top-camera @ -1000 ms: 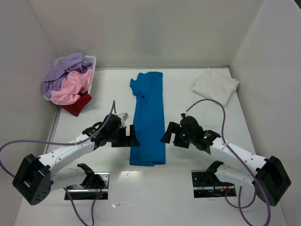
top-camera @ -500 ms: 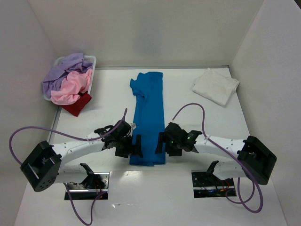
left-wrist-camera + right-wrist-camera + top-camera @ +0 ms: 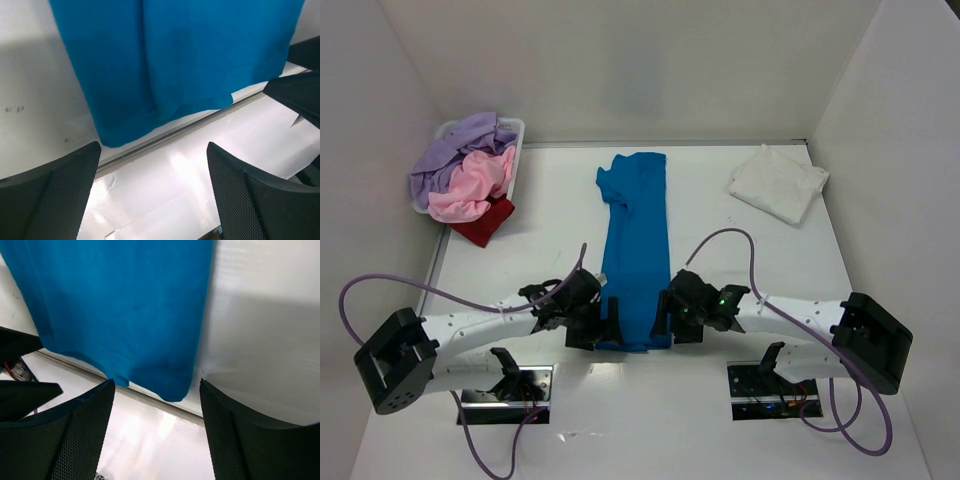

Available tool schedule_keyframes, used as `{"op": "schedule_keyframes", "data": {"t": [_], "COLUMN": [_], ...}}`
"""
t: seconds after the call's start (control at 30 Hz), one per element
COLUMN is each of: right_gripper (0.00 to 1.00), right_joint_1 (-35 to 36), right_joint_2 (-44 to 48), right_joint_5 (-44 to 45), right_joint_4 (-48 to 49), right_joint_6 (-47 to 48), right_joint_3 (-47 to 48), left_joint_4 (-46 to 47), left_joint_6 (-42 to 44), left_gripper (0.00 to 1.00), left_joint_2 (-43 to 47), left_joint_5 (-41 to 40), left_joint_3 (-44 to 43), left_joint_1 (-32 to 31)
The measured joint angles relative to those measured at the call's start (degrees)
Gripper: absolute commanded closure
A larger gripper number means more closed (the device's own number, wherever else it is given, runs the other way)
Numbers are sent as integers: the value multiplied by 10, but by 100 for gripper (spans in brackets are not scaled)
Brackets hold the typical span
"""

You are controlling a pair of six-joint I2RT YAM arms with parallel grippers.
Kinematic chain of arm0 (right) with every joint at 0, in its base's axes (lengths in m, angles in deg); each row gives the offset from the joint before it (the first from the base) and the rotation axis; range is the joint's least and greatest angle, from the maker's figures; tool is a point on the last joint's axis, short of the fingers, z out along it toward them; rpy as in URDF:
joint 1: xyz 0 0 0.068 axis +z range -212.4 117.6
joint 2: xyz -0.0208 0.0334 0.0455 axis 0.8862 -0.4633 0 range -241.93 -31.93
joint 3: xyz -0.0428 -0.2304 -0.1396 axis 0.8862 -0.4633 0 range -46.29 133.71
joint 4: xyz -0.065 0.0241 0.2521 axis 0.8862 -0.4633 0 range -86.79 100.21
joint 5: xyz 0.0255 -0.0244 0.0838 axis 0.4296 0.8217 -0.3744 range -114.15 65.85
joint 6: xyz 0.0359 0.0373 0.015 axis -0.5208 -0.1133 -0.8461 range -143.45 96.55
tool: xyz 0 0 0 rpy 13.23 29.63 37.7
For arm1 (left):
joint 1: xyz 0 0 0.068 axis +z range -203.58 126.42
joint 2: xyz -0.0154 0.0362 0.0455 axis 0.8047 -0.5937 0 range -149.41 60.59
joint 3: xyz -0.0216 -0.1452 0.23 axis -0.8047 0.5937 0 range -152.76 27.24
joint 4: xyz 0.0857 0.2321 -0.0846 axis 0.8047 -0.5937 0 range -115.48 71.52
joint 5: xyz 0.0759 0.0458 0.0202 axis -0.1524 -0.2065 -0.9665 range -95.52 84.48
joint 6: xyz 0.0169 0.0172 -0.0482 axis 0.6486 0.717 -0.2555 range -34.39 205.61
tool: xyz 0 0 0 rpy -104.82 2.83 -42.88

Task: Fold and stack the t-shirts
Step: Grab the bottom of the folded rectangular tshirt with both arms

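My left gripper grabs the blue t-shirt's near hem [image 3: 603, 345] at its outer corner next, opposite my right gripper, to fold the t-shirt over evenly.
A bright blue t-shirt [image 3: 635, 250] lies folded into a long narrow strip down the middle of the table. Its near hem shows in both wrist views [image 3: 175, 55] [image 3: 120, 305]. My left gripper [image 3: 605, 322] [image 3: 155, 195] stands open over the hem's left corner, with the cloth's corner just ahead between its fingertips. On the right corner of the hem, my right gripper [image 3: 665, 315] [image 3: 157, 435] is open too, the hem's edge lying just ahead of its fingertips. A white t-shirt [image 3: 778, 183] lies folded at the back right.
A white basket [image 3: 516, 125] at the back left holds a lavender shirt [image 3: 460, 150] and a pink shirt [image 3: 475, 185]. A dark red shirt [image 3: 485, 222] spills out at its front. White walls close the table on three sides. Purple cables loop off both arms.
Both grippers have come down the sides of the blue t-shirt toward me and now flank its near hem. The shirt itself has not moved.
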Motion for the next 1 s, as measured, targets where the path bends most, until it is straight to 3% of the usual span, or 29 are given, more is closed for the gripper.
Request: {"op": "schedule_keyframes", "data": {"t": [0.53,0.77,1.0], "right_gripper": [35,36,43], "right_joint_1": [7,7,7], "right_joint_2": [-3,-6,-2], "right_joint_5": [3,3,14], "right_joint_4": [-3,-1,-1], "right_joint_6": [-27,-28,-36], "right_joint_3": [-13,-13,-14], "left_joint_4": [-19,-9,10], "left_joint_6": [-109,-114,-113], "left_gripper": [10,12,27], "left_joint_2": [137,70,16], "left_joint_5": [-78,-91,-92], "left_joint_3": [85,54,30], "left_joint_1": [-3,-3,-3]}}
